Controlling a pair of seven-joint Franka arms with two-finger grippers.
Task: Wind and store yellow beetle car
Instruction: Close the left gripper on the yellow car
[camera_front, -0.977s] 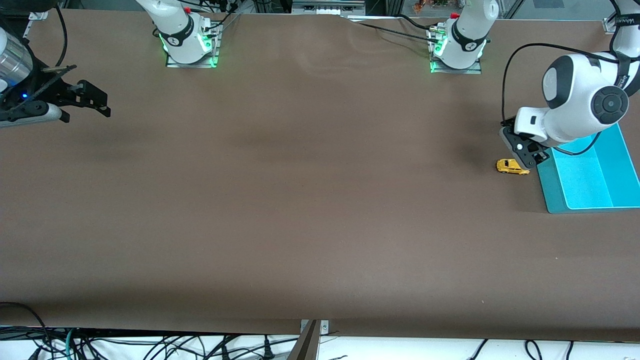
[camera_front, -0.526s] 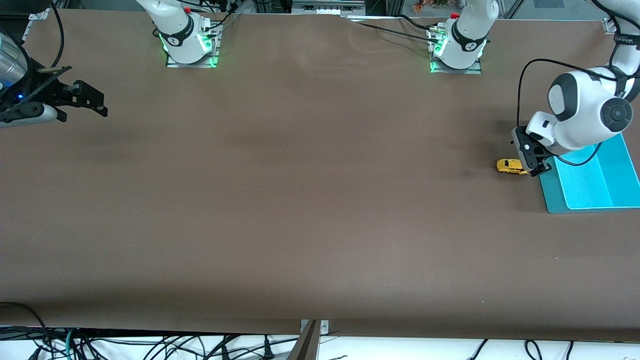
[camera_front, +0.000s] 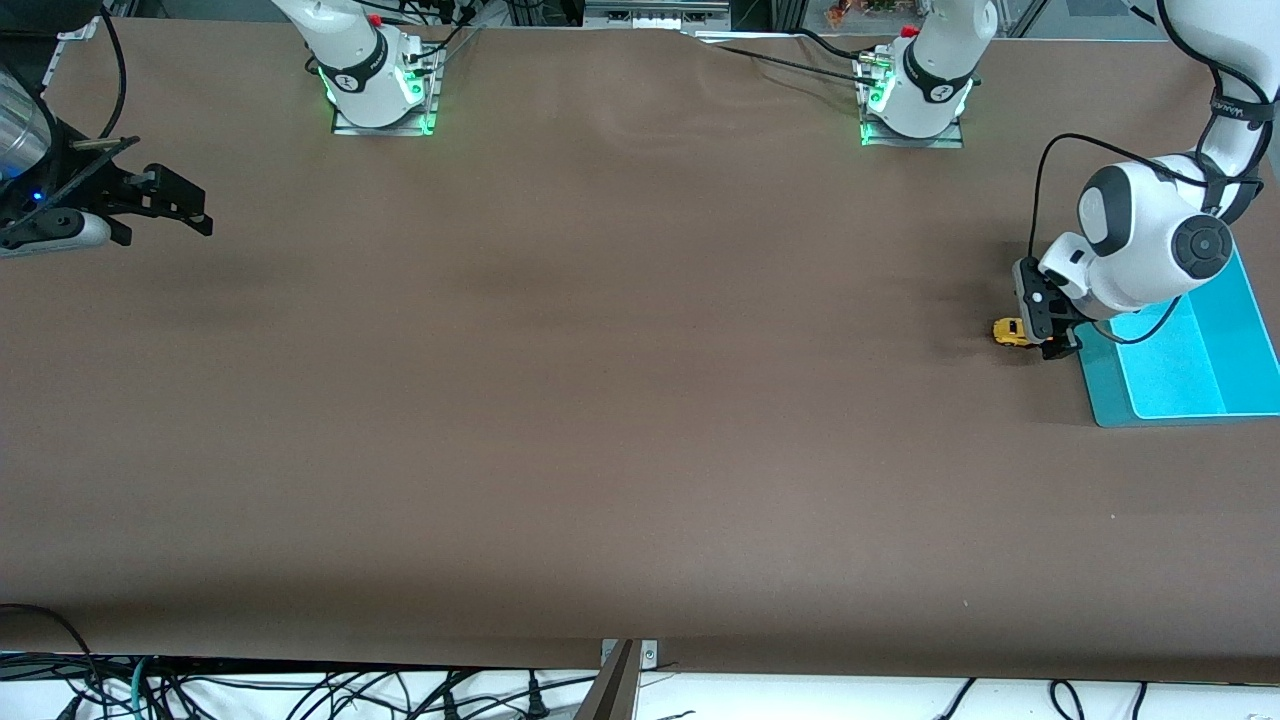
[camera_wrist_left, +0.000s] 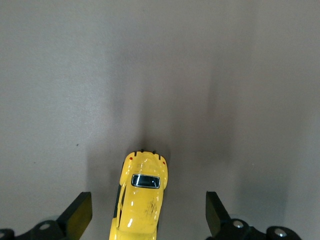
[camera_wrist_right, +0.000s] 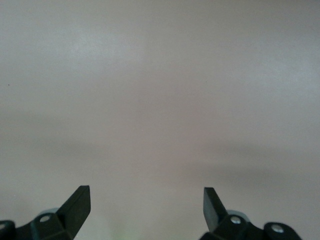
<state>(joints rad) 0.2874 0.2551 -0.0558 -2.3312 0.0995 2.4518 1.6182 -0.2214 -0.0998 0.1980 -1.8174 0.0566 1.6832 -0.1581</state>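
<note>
The yellow beetle car (camera_front: 1010, 332) needs to be stored in the blue bin (camera_front: 1190, 370). My left gripper will grab the car by its door sides next.
The yellow beetle car (camera_front: 1010, 332) sits on the brown table beside the blue bin (camera_front: 1190, 370), at the left arm's end. My left gripper (camera_front: 1045, 335) is low over the car's bin-side half and is open. In the left wrist view the car (camera_wrist_left: 141, 197) lies between the two fingers (camera_wrist_left: 77, 214), with a gap on each side, untouched. My right gripper (camera_front: 180, 205) is open and empty, held above the table at the right arm's end, waiting. In the right wrist view its gripper (camera_wrist_right: 146, 207) shows only bare table.
The blue bin stands at the table edge at the left arm's end, right next to the car. The two arm bases (camera_front: 380, 85) (camera_front: 915, 95) stand along the top edge of the brown table (camera_front: 620, 400).
My left gripper has come down and moved over the car, now straddling it. The car has not moved. The right gripper has barely shifted.
</note>
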